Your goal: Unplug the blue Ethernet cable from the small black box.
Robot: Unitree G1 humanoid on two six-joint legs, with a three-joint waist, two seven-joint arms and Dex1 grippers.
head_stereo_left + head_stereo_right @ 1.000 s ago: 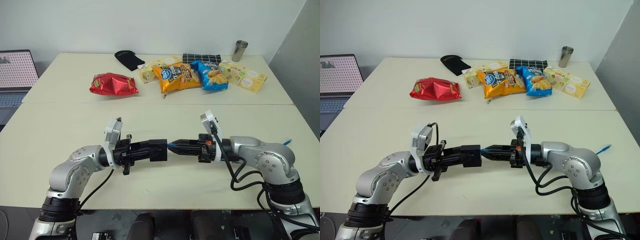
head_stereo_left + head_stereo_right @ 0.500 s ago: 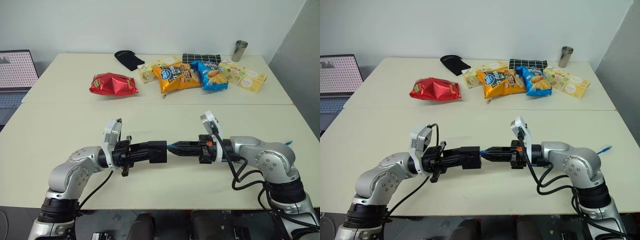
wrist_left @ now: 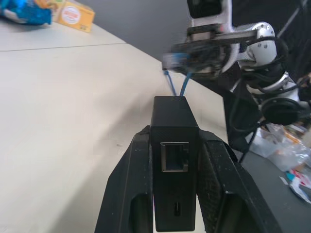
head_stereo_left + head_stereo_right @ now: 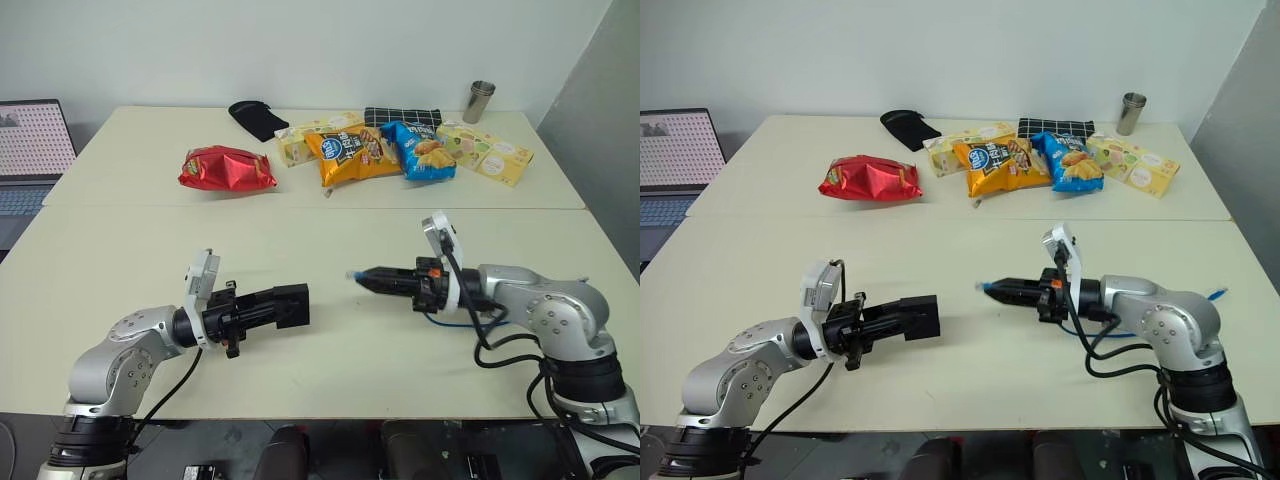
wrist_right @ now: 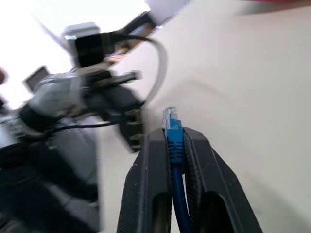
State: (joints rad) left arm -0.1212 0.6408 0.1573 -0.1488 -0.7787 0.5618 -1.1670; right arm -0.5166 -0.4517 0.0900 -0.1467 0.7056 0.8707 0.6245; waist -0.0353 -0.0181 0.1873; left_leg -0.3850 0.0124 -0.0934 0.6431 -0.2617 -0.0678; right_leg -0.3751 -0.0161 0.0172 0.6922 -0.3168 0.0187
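Observation:
I should keep my left gripper closed on the small black box (image 4: 292,304) until it is moved about 15 cm outward and to the left and lowered about 4 cm to the near table, because it is still hanging above the table.
My left gripper (image 4: 270,307) is shut on the small black box (image 4: 292,304), holding it level above the near table. In the left wrist view the box (image 3: 174,145) sits between the two fingers (image 3: 133,184), and its port (image 3: 174,157) is empty. My right gripper (image 4: 372,279) is shut on the blue Ethernet cable just behind its clear plug (image 4: 352,275), which points at the box across an open gap. The plug (image 5: 171,120) sticks out past the fingertips in the right wrist view. The cable (image 4: 452,322) trails back under the right forearm.
On the far table lie a red snack bag (image 4: 227,167), an orange bag (image 4: 347,155), a blue bag (image 4: 420,150), two yellow cartons (image 4: 487,151), a black cloth (image 4: 257,117), a checked pouch (image 4: 402,115) and a metal cup (image 4: 479,101). A laptop (image 4: 32,145) stands at the left.
The plug has come out of the box. My left gripper moved left with the box and my right gripper moved right with the cable, leaving a gap between them.

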